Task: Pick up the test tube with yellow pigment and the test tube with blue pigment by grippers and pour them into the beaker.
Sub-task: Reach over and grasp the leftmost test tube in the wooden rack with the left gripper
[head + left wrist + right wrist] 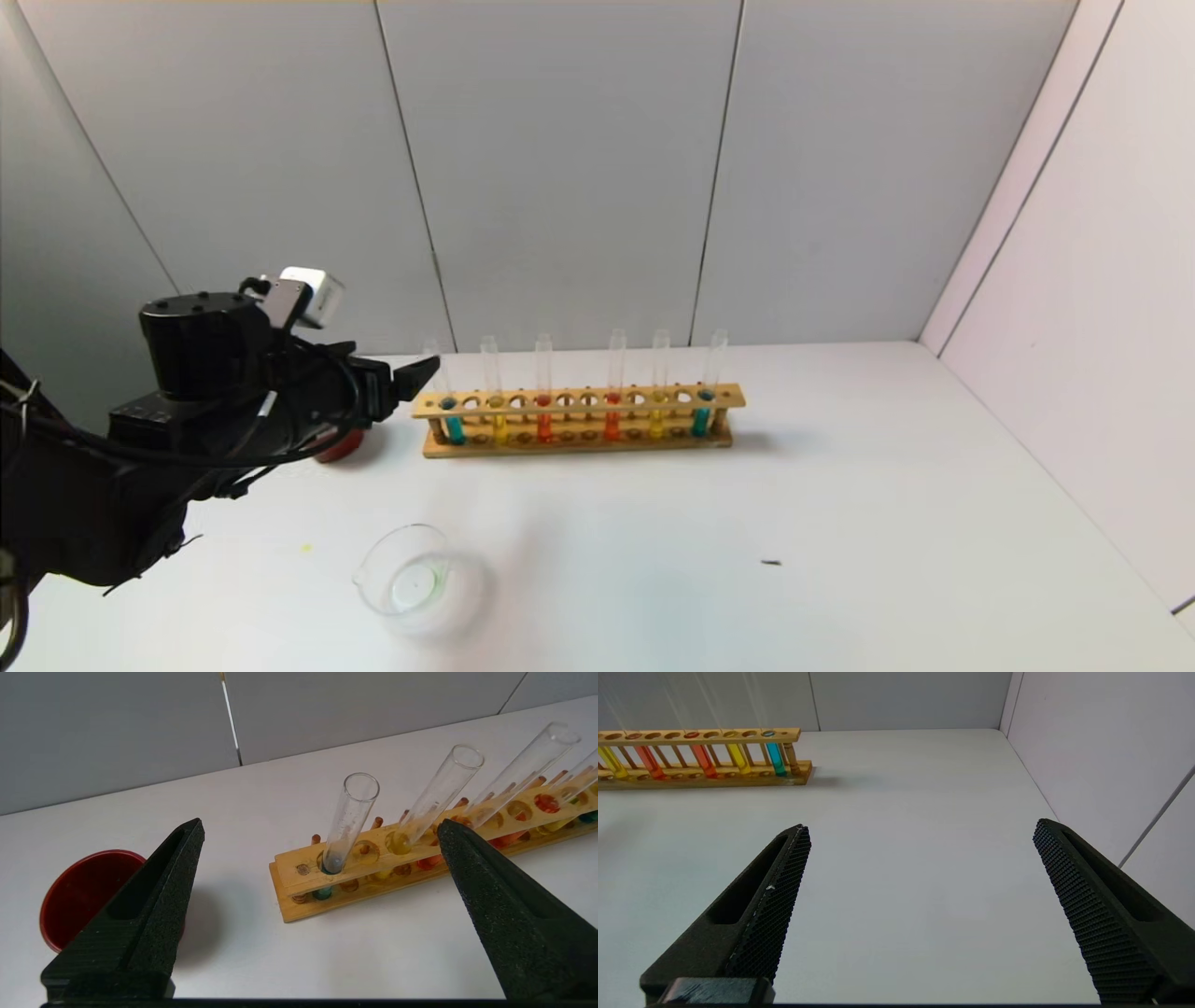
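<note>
The lower half of the blue test tube is enclosed by the wooden rack, so my left gripper will grab the tube by its clear upper glass next.
A wooden rack (pixel 579 441) holds several upright test tubes. A test tube with blue pigment (pixel 454 427) stands at its left end and a test tube with yellow pigment (pixel 499 427) beside it; a second yellow (pixel 656 422) and a second blue (pixel 700 420) stand at the right end. The beaker (pixel 411 579) sits on the table in front, with a faint greenish tint inside. My left gripper (pixel 415 373) is open and empty just left of the rack's left end, facing the blue tube (pixel 350 812). My right gripper (pixel 920 826) is open and empty over bare table.
Two orange-red tubes (pixel 544 427) stand mid-rack. A dark red cup (pixel 79 896) stands left of the rack, mostly hidden behind my left arm in the head view. Grey wall panels close the back and right. A small dark speck (pixel 771 563) lies on the table.
</note>
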{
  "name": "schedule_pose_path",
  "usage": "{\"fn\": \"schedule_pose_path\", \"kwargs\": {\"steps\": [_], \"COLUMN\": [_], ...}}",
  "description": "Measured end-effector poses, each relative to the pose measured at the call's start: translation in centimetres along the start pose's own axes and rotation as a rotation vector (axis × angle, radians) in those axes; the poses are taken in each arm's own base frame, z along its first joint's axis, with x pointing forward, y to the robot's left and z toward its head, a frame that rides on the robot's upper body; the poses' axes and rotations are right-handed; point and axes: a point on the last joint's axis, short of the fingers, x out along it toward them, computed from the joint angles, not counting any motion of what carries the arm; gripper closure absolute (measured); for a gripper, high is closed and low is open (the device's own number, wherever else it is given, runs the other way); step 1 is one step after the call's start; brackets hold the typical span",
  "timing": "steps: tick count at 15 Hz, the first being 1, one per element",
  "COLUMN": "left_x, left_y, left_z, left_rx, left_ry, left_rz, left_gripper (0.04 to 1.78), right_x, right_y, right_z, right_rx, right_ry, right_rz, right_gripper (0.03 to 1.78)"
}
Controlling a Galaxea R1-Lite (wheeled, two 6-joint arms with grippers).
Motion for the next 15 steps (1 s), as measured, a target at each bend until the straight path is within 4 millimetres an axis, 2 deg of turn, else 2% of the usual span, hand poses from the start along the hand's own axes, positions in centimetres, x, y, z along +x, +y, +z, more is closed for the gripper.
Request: {"fn": "schedule_pose_path", "kwargs": {"steps": [8,15], "left_x": [3.6,6.0], "left_y": [0.0,-0.8], "left_z": [-2.6,-2.9], "left_rx": [0.0,0.004], "left_ry": [0.024,0.015], "left_rz": [0.013,0.01], "left_gripper": [0.07,0.07], "right_x": [0.0,0.0], "right_y": [0.0,0.0], "right_z": [0.0,0.0], "right_rx": [0.0,0.0], "right_ry": [0.0,0.0], "right_rz": [0.0,0.0], "right_gripper": [0.07,0.07]}}
